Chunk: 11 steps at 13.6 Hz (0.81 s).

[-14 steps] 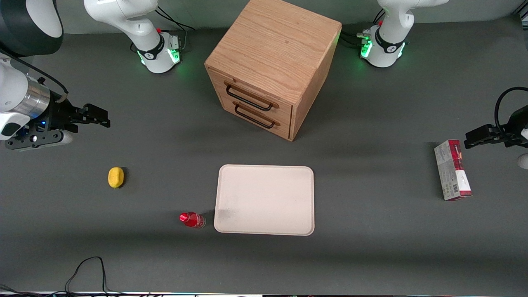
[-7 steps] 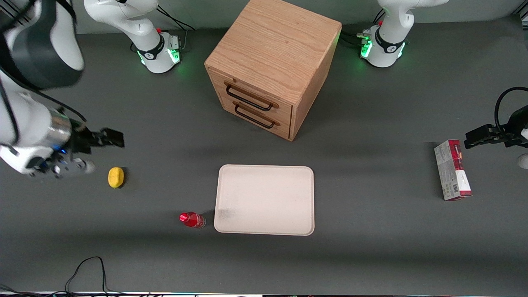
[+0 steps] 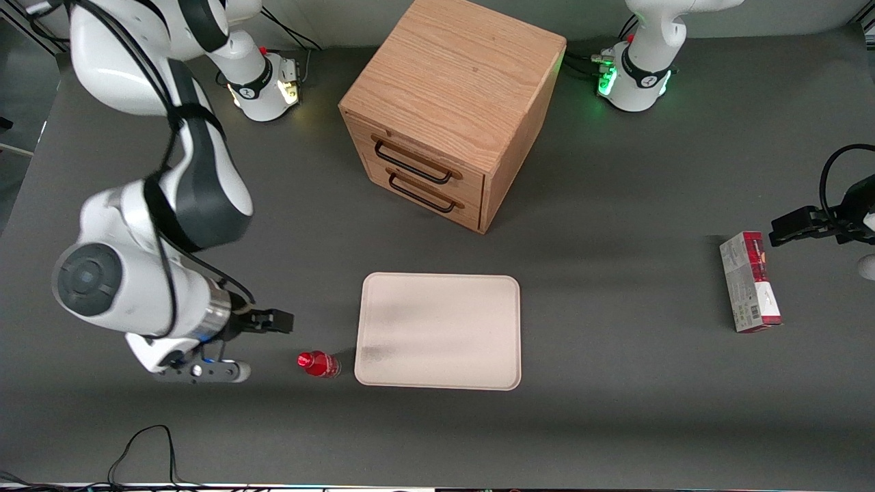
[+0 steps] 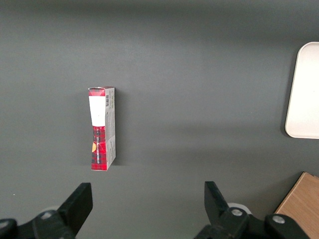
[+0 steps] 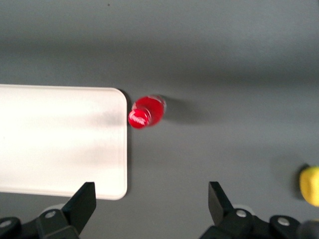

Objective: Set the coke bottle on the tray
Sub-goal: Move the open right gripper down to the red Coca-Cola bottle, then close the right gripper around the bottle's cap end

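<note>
Next, my gripper grabs the coke bottle (image 3: 327,365) by its cap end to place it on the tray (image 3: 437,331).
The coke bottle (image 3: 318,363), tiny and red with a red cap, stands on the dark table just off a near corner of the tray (image 3: 437,331). The right wrist view looks down on the coke bottle (image 5: 146,112) close beside the rounded corner of the cream tray (image 5: 60,139). My gripper (image 3: 272,320) hovers beside the bottle toward the working arm's end of the table, a little farther from the front camera. In the wrist view the gripper (image 5: 152,201) is open wide with bare table between its fingers (image 5: 83,201).
A wooden drawer cabinet (image 3: 451,109) stands farther from the front camera than the tray. A red-and-grey carton (image 3: 750,281) lies toward the parked arm's end. A yellow lump (image 5: 310,185) shows in the right wrist view. A black cable (image 3: 143,444) loops at the near table edge.
The right arm has swung nearer the front camera and toward the bottle, now covering the yellow lump in the front view. Bottle, tray and carton have not moved.
</note>
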{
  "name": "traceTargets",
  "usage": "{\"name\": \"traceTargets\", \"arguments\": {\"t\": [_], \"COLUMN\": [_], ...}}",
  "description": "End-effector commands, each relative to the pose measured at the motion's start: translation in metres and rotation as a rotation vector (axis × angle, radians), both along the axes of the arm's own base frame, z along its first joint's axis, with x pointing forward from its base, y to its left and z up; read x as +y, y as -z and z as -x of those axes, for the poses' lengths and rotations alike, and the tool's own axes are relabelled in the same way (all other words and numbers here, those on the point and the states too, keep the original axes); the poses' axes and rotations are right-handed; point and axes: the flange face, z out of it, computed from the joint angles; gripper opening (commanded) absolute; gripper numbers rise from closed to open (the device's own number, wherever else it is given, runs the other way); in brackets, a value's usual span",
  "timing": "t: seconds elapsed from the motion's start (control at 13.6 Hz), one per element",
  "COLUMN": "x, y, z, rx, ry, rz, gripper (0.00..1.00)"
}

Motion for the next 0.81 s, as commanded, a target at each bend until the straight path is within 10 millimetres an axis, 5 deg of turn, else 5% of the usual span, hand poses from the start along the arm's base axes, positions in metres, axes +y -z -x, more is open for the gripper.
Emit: {"name": "traceTargets", "arguments": {"t": [0.0, 0.52, 0.74], "x": [0.006, 0.030, 0.031], "y": [0.004, 0.099, 0.114], "z": [-0.008, -0.024, -0.028], "rx": [-0.023, -0.032, -0.057], "ry": [0.026, 0.014, 0.010], "rz": [-0.018, 0.005, 0.012], "gripper": [1.00, 0.99, 0.98]}}
